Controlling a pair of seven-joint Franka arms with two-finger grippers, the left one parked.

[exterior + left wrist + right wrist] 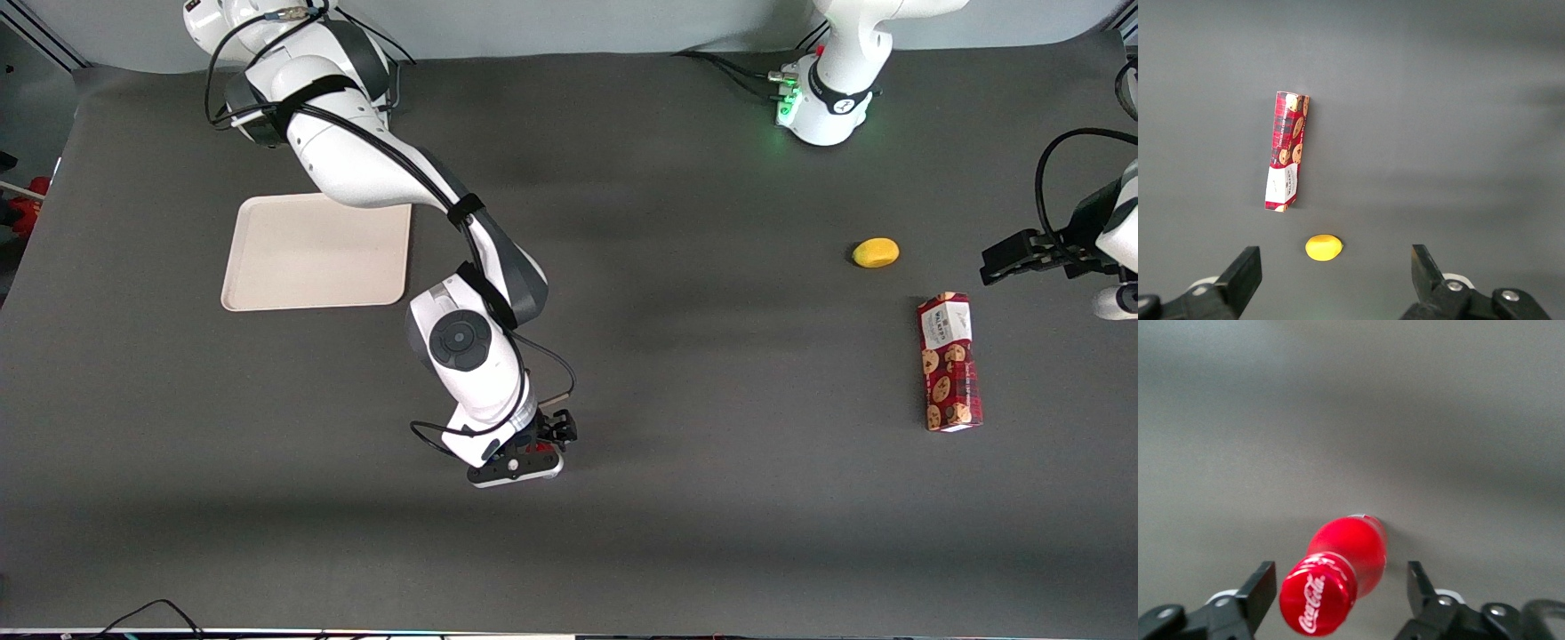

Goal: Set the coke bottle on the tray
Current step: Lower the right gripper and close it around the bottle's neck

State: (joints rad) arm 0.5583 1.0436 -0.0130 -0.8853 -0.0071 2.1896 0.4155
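Observation:
The coke bottle's base needs to go on the cream-white tray [316,253], so my gripper next needs to grab the coke bottle by its end with the cap [540,448].
The coke bottle [1341,577] stands upright on the dark table, its red cap with white script close under the camera. In the front view it is almost hidden under my gripper [538,442], with only a speck of red showing. My gripper [1341,587] is open, one finger on each side of the bottle's top, with gaps between the fingers [1261,587] and the bottle. The cream-white tray [316,253] lies flat, farther from the front camera than the gripper and toward the working arm's end of the table, partly covered by my arm.
A yellow lemon-like fruit [876,252] and a red cookie-print box [949,362] lie toward the parked arm's end of the table. Both also show in the left wrist view: the fruit [1323,247] and the box [1288,151].

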